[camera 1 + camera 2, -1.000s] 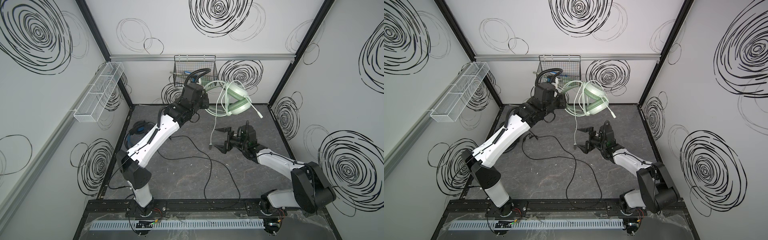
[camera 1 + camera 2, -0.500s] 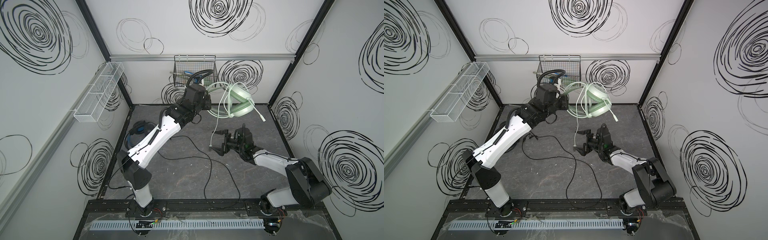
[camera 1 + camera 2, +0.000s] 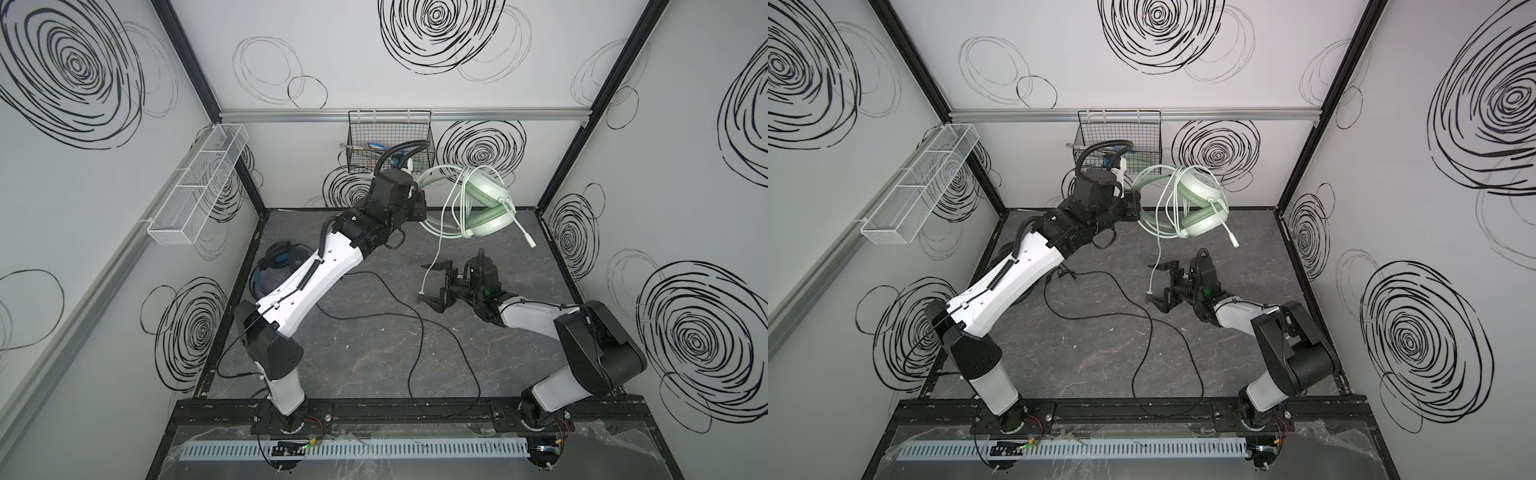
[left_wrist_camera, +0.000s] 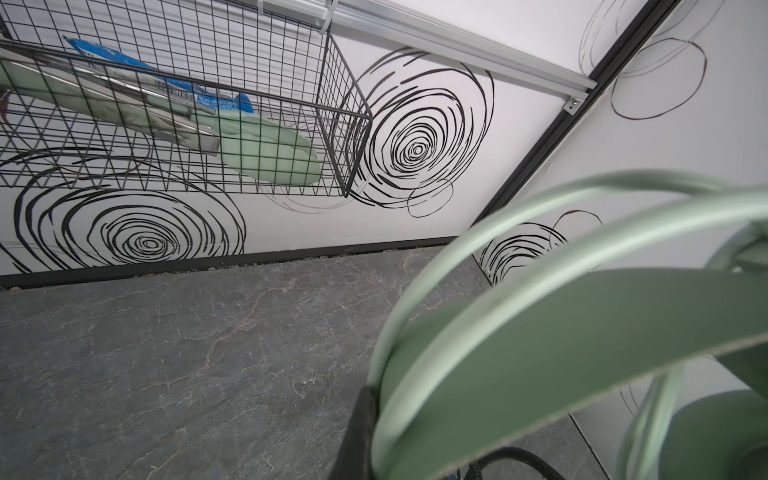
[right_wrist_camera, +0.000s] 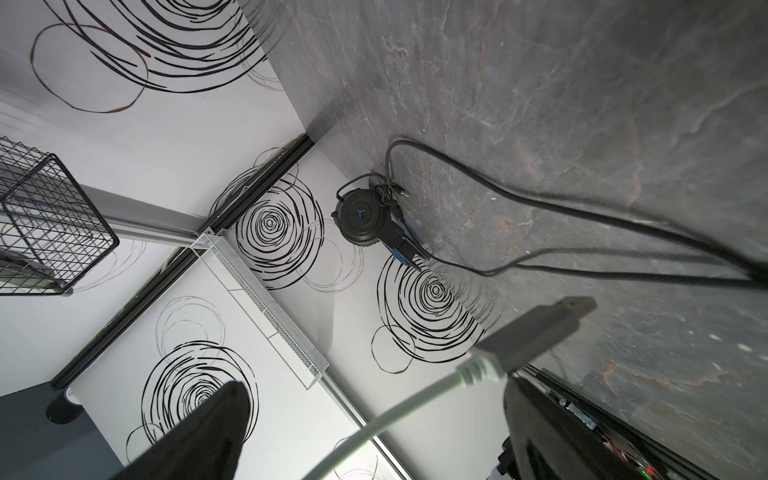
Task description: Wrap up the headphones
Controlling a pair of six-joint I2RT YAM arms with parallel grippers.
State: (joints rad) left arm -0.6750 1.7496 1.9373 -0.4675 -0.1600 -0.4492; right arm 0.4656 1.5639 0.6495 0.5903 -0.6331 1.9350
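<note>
The white cord needs to be wrapped with the mint-green headphones, so my right gripper needs to reach the cord and grab it near its loose end, just behind the grey plug (image 3: 422,291).
The mint-green headphones (image 3: 484,195) (image 3: 1200,191) hang in the air near the back wall, white cord looped round them. My left gripper (image 3: 420,204) (image 3: 1135,206) is shut on their headband (image 4: 582,332); one dark finger (image 4: 358,432) shows beside it. The cord's free end dangles to a grey plug (image 3: 422,291) (image 5: 534,334). My right gripper (image 3: 421,281) (image 3: 1148,281) (image 5: 376,388) stands open low over the floor, with that cord running between its fingers. The black headphones (image 3: 277,259) (image 5: 365,220) lie by the left wall, partly hidden by my left arm.
The black headset's cord (image 3: 415,332) (image 3: 1142,320) snakes in loops across the dark floor to the front rail. A black wire basket (image 3: 388,141) (image 4: 345,124) with packets hangs on the back wall. A white mesh shelf (image 3: 199,183) runs along the left wall.
My right gripper has slid a little left, bringing its open fingers round the dangling cord end. The mint headset has swung slightly in my left gripper.
</note>
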